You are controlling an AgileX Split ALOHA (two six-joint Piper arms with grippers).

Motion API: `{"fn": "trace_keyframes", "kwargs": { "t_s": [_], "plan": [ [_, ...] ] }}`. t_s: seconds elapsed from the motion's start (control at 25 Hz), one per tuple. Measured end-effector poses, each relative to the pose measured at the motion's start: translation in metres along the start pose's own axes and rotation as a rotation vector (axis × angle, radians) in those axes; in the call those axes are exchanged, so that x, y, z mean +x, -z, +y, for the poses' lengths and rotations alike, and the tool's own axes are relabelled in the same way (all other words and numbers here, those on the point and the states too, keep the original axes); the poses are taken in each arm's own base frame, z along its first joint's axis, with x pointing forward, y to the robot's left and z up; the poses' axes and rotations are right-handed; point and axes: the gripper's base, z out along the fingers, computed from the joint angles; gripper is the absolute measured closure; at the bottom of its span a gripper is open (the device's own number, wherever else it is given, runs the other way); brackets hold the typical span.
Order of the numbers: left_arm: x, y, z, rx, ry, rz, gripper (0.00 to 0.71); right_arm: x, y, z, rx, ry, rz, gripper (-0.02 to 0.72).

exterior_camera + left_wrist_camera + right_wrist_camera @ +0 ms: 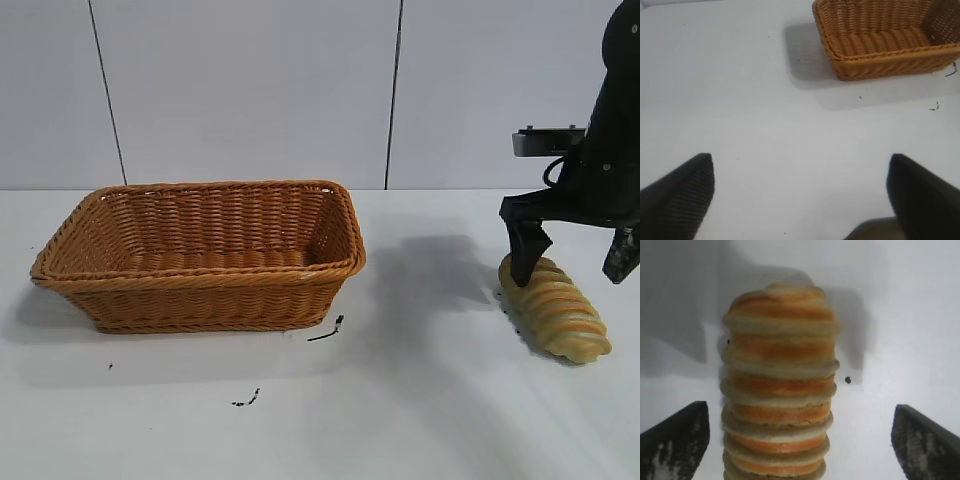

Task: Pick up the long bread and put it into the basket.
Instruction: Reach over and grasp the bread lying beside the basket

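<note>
The long bread stretches well past my fingers toward both its ends, so my right gripper should grab it next across its ridged middle (553, 306) (777, 444) to keep it level.
The long bread (556, 310) (778, 385), tan-yellow with orange-brown ridges, lies on the white table at the right of the exterior view. My right gripper (575, 255) (800, 432) hangs just over its far end, open wide, one finger on each side of the loaf and neither pressing on it. The orange-brown wicker basket (200, 270) (880, 65) stands at the left, nothing in it. My left gripper (800, 187) shows only in its own wrist view, open over bare table, well away from the basket.
Small dark marks (328, 330) lie on the table in front of the basket, with another one (247, 399) nearer the front edge. White table (430, 400) stretches between basket and bread. A panelled white wall stands behind.
</note>
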Motion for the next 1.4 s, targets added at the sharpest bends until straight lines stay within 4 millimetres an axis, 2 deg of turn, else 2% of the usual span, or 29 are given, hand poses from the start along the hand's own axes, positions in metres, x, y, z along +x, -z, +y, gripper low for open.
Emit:
{"fn": "trace_keyframes", "kwargs": {
  "t_s": [0.32, 0.64, 1.08, 1.24, 1.4],
  "plan": [
    [0.0, 0.0, 0.0, 0.0, 0.0, 0.0, 0.014, -0.002, -0.001, 0.002, -0.025, 0.014, -0.024, 0.021],
    [0.0, 0.0, 0.0, 0.0, 0.0, 0.0, 0.014, -0.001, -0.028, 0.003, -0.032, 0.013, 0.019, 0.021],
    [0.0, 0.0, 0.0, 0.0, 0.0, 0.0, 0.014, -0.002, -0.028, 0.003, -0.032, 0.016, 0.009, 0.082],
    [0.0, 0.0, 0.0, 0.0, 0.0, 0.0, 0.014, -0.002, -0.028, 0.003, -0.033, 0.016, 0.009, 0.179],
    [0.0, 0.0, 0.0, 0.0, 0.0, 0.0, 0.014, -0.002, -0.028, 0.003, -0.034, 0.015, 0.01, 0.411]
  ]
}}
